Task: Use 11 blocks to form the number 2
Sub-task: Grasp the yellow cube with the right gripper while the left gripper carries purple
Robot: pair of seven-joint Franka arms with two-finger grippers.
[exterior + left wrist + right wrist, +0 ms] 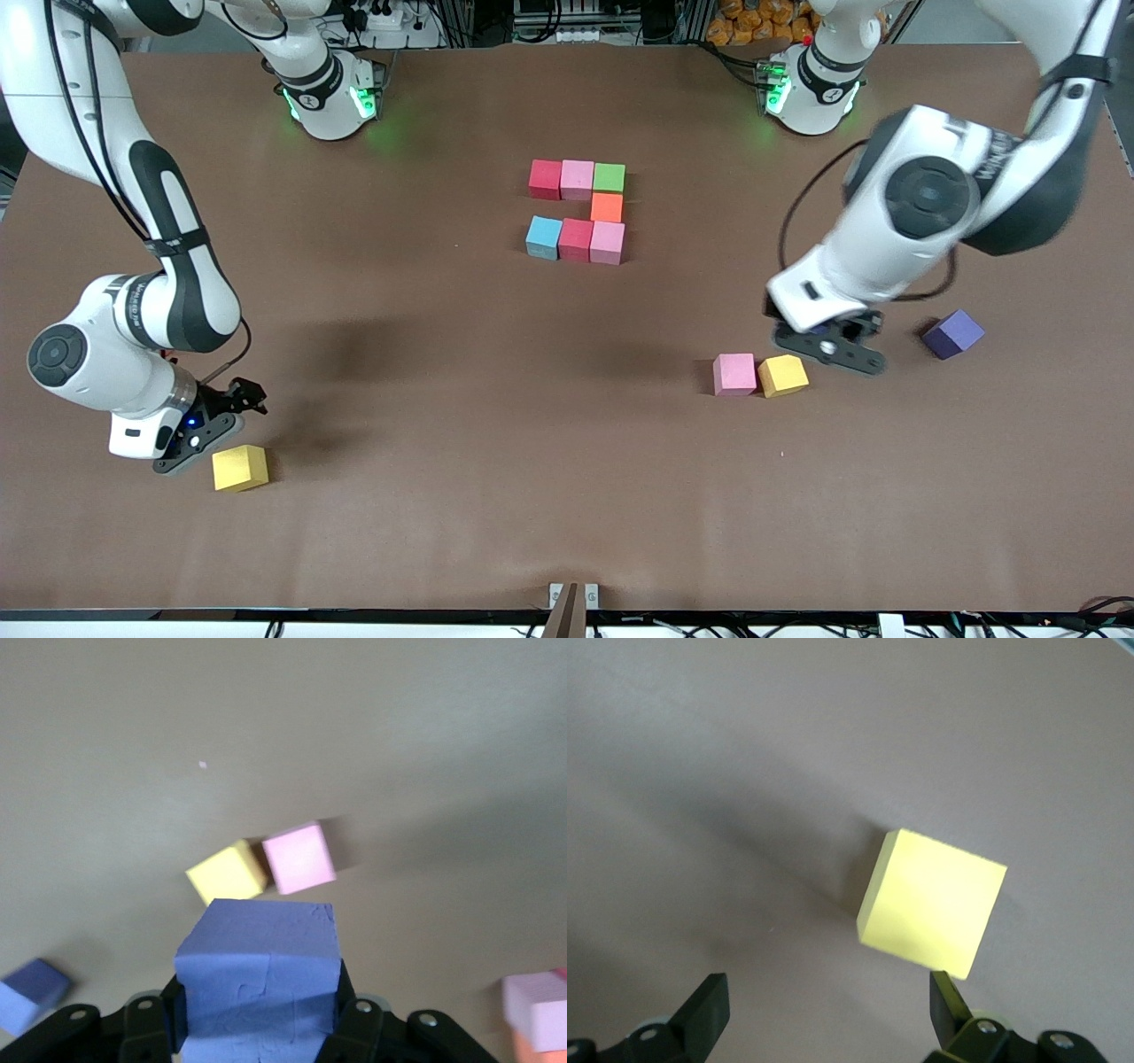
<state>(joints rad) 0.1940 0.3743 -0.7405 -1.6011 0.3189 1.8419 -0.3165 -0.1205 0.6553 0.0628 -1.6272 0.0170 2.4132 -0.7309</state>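
My right gripper must lower about 4 cm and move about 2 cm toward the yellow block before closing on it; its fingers are short of the yellow block's near edge [908, 952] in the right wrist view.
Seven blocks form the upper rows of the number 2 [577, 209] mid-table: red, pink and green, an orange one under the green, then light blue, red and pink. My left gripper [828, 344] [257, 1014] is shut on a blue block [257, 966], over the table between a yellow block [782, 375] [227, 873] and a purple block [952, 333] [31, 988]. A pink block [734, 373] [299, 857] touches that yellow one. My right gripper [190, 443] [828, 1001] is open and empty, low beside another yellow block [239, 467] [932, 902] that lies just past one fingertip.
The brown table [443, 399] carries only the blocks. The two arm bases [332, 97] [811, 89] stand along the edge farthest from the front camera. A small bracket [573, 595] sits at the edge nearest that camera.
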